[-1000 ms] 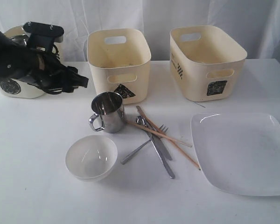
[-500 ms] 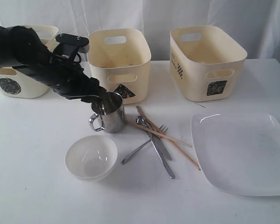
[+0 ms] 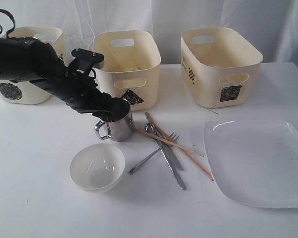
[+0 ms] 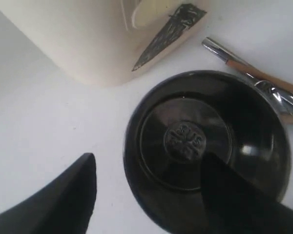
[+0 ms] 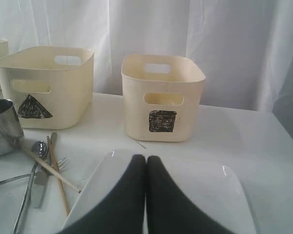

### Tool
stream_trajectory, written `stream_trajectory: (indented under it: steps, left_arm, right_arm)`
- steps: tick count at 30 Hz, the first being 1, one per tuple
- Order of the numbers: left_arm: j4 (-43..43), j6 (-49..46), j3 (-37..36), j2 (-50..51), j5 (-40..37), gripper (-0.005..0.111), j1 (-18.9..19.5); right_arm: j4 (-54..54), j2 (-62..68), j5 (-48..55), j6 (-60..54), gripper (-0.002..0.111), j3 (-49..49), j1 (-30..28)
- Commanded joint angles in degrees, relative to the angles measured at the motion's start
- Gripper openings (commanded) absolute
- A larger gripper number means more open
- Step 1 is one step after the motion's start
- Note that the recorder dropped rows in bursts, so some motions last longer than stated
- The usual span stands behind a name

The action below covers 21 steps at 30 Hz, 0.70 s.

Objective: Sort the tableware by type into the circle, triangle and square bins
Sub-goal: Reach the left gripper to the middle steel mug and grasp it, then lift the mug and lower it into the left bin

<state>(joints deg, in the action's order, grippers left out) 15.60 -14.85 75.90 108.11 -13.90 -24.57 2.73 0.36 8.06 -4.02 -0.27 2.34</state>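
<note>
My left gripper grabs the steel mug by its rim [image 4: 132, 181] next, to sort it into the circle bin.
One steel mug [image 3: 115, 122] stands in front of the triangle bin [image 3: 126, 64]. My left gripper [image 3: 108, 112] is open at its rim. In the left wrist view the left gripper [image 4: 147, 163] straddles the mug [image 4: 185, 136] wall, one finger inside and one outside. To the mug's right lie steel cutlery [image 3: 164, 154] and wooden chopsticks [image 3: 183, 148]. A white bowl [image 3: 97, 167] sits nearer the front. My right gripper [image 5: 145, 159] is shut and empty above the white square plate [image 5: 215, 195]. The circle bin [image 3: 17, 89] is partly hidden by the arm. A second steel vessel shows partly in the circle bin.
The square bin [image 3: 221, 64] stands at the back right, behind the plate [image 3: 258, 161]. All three bins line the back of the white table against a white curtain. The left arm stretches across the front of the circle bin.
The left arm swung from over the circle bin rightward and down to the mug. Its fingers now reach the mug's rim. Nothing else moved.
</note>
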Motion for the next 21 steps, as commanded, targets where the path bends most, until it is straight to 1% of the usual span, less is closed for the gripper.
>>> stream_trajectory:
  steps: [1,3,5,9,13,14,18,21]
  left_arm:
    - [1.15,-0.33,2.56,2.99,0.67,0.064,-0.22]
    - [1.15,-0.33,3.39,4.06,0.83,0.064,-0.22]
    - [1.15,-0.33,3.94,4.96,0.72,0.059,-0.22]
    - [1.15,-0.33,4.11,5.60,1.06,0.035,-0.22]
    - [0.01,-0.33,4.11,5.24,2.14,0.005,-0.22]
    - [-0.43,-0.33,4.11,5.07,2.14,0.000,-0.22]
    - [-1.10,-0.64,4.11,3.57,1.33,0.000,-0.22]
    - [-2.22,-0.64,4.11,1.33,-1.28,0.000,-0.11]
  right_arm:
    - [0.20,-0.36,-0.48,-0.33,0.000,0.27,-0.57]
    - [0.20,-0.36,-0.48,-0.33,0.000,0.27,-0.57]
    - [0.20,-0.36,-0.48,-0.33,0.000,0.27,-0.57]
    - [0.20,-0.36,-0.48,-0.33,0.000,0.27,-0.57]
    - [0.20,-0.36,-0.48,-0.33,0.000,0.27,-0.57]
    - [0.20,-0.36,-0.48,-0.33,0.000,0.27,-0.57]
    - [0.20,-0.36,-0.48,-0.33,0.000,0.27,-0.57]
    - [0.20,-0.36,-0.48,-0.33,0.000,0.27,-0.57]
